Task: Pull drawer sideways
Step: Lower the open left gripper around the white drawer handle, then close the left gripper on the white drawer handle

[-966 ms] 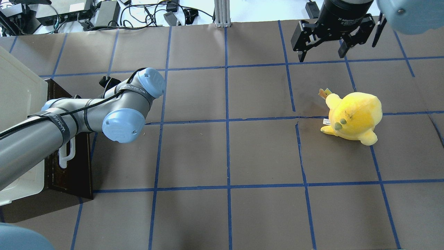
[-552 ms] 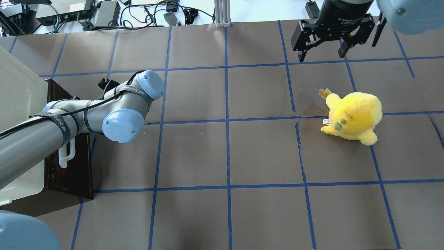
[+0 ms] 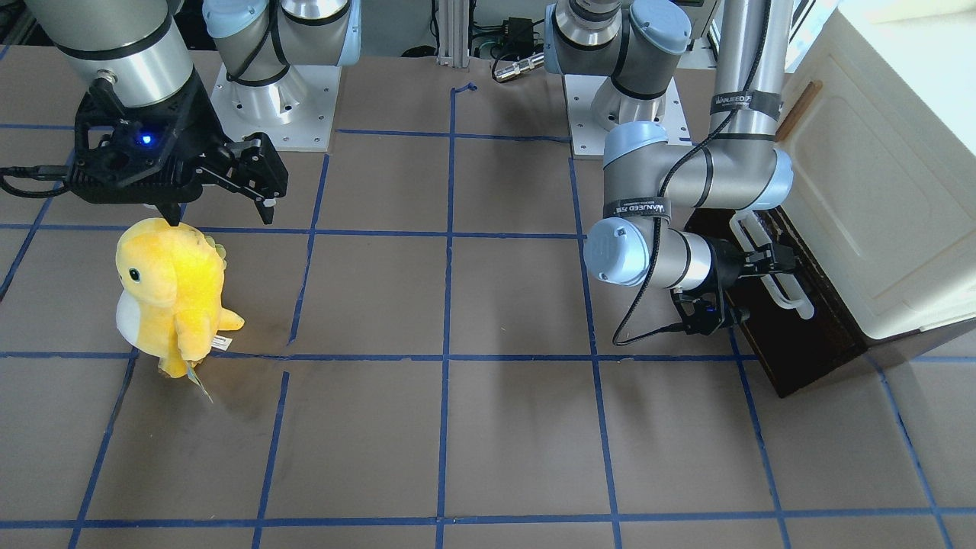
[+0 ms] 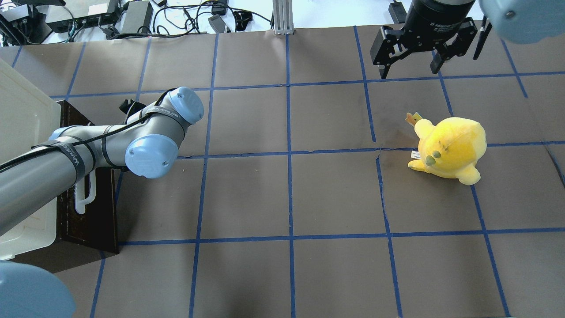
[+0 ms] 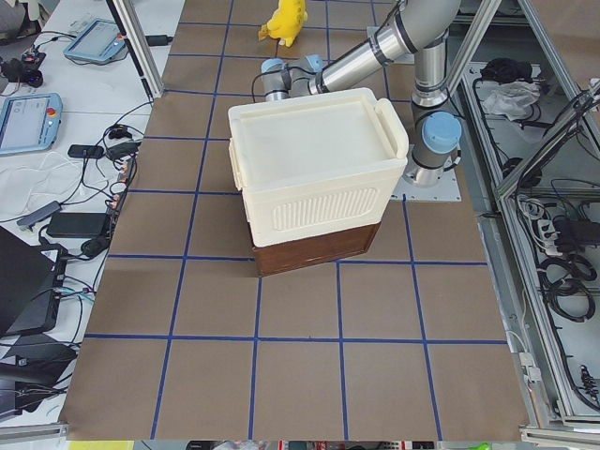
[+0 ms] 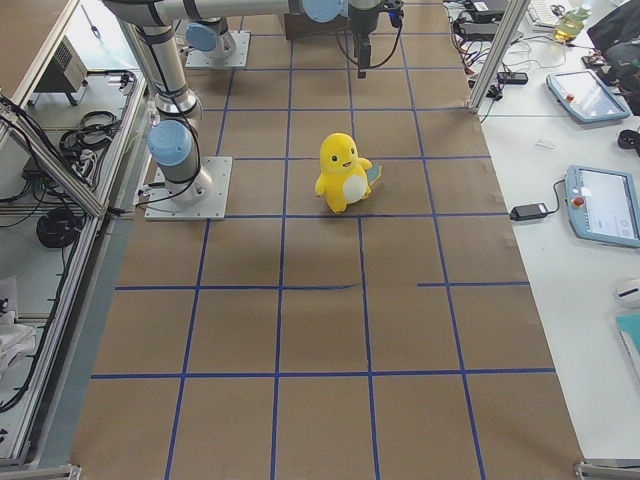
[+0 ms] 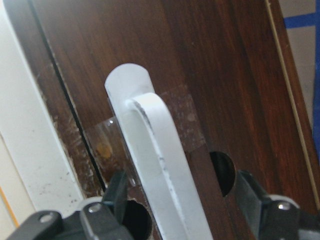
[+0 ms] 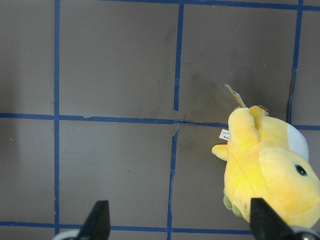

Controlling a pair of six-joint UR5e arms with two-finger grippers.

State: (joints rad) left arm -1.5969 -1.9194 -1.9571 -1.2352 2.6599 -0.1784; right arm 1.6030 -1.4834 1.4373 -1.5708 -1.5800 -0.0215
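Observation:
I next need to grab the drawer by its white bar handle (image 3: 772,263) with my left gripper, to pull the drawer out of the brown wooden cabinet (image 3: 862,191).
The drawer (image 3: 785,335) has a dark brown wooden front and sits low under the cream cabinet (image 3: 862,191). Its long white bar handle (image 3: 772,263) runs along the front and also shows in the overhead view (image 4: 84,194). My left gripper (image 3: 755,284) is open at the handle. In the left wrist view the gripper (image 7: 182,197) has one finger on each side of the white bar (image 7: 160,165), with gaps on both sides. My right gripper (image 4: 410,66) is open and empty, far from the drawer, above the table.
A yellow plush toy (image 4: 450,148) stands on the table below the right gripper, and it shows in the right wrist view (image 8: 265,170). The cream cabinet (image 4: 22,115) stands on the table's left part in the overhead view. Blue tape lines grid the brown table.
My left arm's wrist has moved slightly to the left in the overhead view, closer to the drawer front. The right arm and the plush toy have not moved.

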